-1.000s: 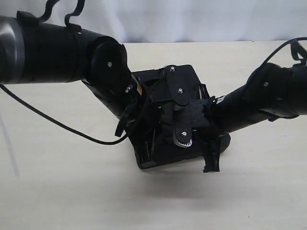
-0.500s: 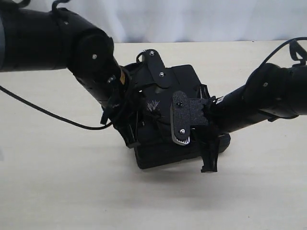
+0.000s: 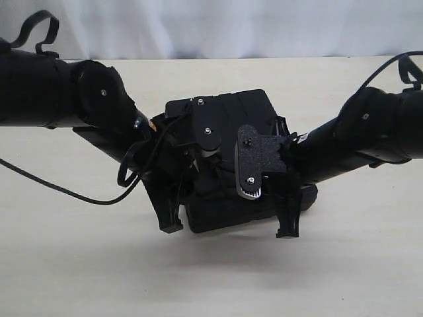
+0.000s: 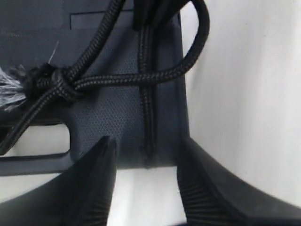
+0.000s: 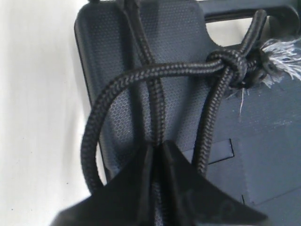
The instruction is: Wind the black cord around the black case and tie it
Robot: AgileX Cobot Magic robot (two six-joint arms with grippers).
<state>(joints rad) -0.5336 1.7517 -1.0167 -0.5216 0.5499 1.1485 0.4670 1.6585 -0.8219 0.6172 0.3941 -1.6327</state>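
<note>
My left gripper grabs the cord by its loose end (image 4: 149, 157) next, to tie the black cord around the black case (image 4: 110, 115).
The black case (image 3: 246, 107) lies at the table's middle, and both grippers are at it. The black cord (image 5: 141, 75) runs around the case's handle end. It is knotted (image 5: 231, 63) beside the frayed end (image 5: 282, 55), with a slack loop hanging off the case's edge. My right gripper (image 5: 159, 153) is shut on a cord strand that runs along the case. It shows at the case's right side (image 3: 288, 221) in the exterior view. My left gripper (image 4: 146, 186) is open, with the case and its cord showing between its fingers. It sits just off the case's edge, facing the cord (image 4: 146, 80), and stands at the case's left side (image 3: 172, 214).
A thin smooth robot cable (image 3: 66, 191) trails over the pale table (image 3: 211, 284) left of the case. A white backdrop (image 3: 231, 26) closes the far side. Both thick black arms reach in from the left and right edges.
My left gripper has swung off the top of the case, out to the left and down, and its jaws have widened. The right gripper and the case have stayed put.
</note>
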